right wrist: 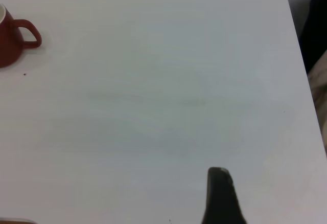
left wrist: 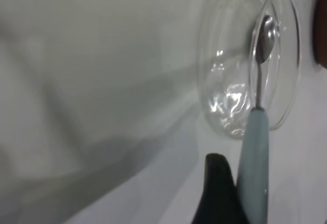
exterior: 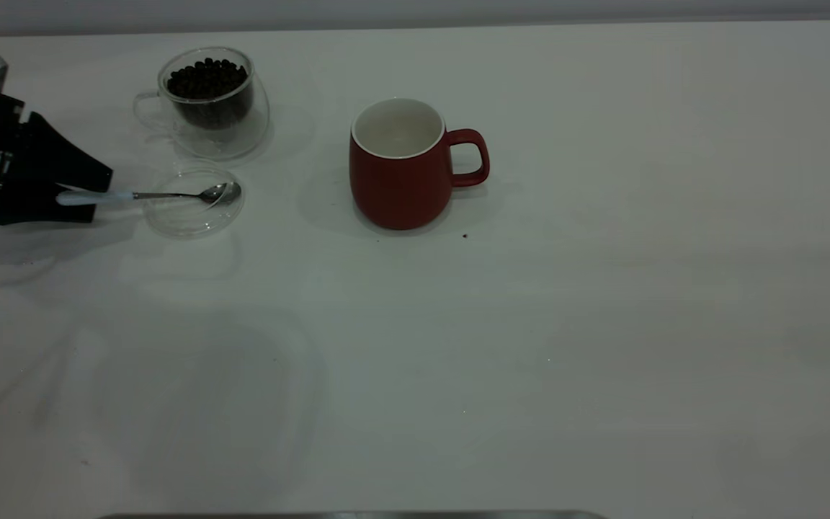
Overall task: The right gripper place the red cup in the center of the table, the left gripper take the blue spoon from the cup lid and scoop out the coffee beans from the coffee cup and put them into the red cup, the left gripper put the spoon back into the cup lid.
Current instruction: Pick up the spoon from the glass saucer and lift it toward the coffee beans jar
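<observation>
My left gripper should close on the spoon: the gripper's fingers reach beside the spoon's handle (exterior: 96, 198), and the spoon's bowl lies in the cup lid (exterior: 193, 200).
The red cup (exterior: 400, 169) stands upright and empty near the middle of the table (exterior: 530, 324), handle to the right; its edge shows in the right wrist view (right wrist: 7, 35). The coffee cup (exterior: 207, 101) holds coffee beans (exterior: 207, 78) at the back left. In front of it lies the cup lid (exterior: 193, 200) (left wrist: 225, 106) with the blue spoon (exterior: 109, 196) (left wrist: 255, 152), bowl in the lid. My left gripper (exterior: 101, 196) (left wrist: 271, 183) is open around the spoon's handle, which touches one finger (left wrist: 218, 188). My right gripper (right wrist: 271, 193) hangs open over bare table, out of the exterior view.
A tiny dark speck (exterior: 465, 235) (right wrist: 24, 73) lies just in front of the red cup's handle. The table's far right edge (right wrist: 301, 70) shows in the right wrist view, with something dark beyond it.
</observation>
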`<act>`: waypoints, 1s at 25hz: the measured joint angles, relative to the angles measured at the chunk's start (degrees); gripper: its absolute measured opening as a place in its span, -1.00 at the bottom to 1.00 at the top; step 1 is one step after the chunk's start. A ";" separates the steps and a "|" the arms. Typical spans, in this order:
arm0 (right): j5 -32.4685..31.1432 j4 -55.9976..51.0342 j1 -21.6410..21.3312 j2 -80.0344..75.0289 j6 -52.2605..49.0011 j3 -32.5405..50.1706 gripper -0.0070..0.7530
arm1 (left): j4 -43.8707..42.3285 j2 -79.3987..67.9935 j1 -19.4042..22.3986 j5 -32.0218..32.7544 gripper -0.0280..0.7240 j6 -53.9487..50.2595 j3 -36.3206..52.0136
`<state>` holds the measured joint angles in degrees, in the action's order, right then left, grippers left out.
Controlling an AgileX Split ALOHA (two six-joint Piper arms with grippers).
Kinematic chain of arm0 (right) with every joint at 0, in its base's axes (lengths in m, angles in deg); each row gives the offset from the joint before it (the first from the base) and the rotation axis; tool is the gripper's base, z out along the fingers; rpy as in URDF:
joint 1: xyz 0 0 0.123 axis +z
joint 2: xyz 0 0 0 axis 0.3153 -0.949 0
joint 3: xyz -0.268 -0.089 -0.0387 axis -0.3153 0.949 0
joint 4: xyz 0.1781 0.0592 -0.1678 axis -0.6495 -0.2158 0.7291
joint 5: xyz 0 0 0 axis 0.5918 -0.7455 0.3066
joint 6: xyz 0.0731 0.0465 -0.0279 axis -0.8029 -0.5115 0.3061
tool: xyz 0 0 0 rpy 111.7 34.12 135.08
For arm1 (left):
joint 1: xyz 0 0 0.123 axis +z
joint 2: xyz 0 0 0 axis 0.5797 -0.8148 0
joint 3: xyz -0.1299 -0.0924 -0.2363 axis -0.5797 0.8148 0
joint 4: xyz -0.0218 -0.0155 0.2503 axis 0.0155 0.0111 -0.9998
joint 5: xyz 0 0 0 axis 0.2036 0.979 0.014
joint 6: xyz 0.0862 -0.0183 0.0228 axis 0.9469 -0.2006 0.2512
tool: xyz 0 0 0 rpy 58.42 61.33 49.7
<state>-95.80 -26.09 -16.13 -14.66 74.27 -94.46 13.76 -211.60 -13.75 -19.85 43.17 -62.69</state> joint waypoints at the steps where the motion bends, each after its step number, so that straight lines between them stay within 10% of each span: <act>1: 0.00 0.00 0.00 0.00 0.00 0.00 0.42 | 0.36 -0.18 -0.15 -0.05 0.62 0.00 0.00; 14: 0.00 0.00 0.00 0.00 0.00 0.00 0.42 | 0.82 -0.34 -0.10 -0.37 0.56 0.00 0.00; 25: 0.00 0.00 0.00 0.00 0.00 0.00 0.42 | 0.76 -0.34 -0.10 -0.37 -0.27 -0.10 0.00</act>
<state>-95.80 -26.09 -16.13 -14.66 74.27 -94.46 14.52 -211.94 -13.85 -20.22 43.07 -62.69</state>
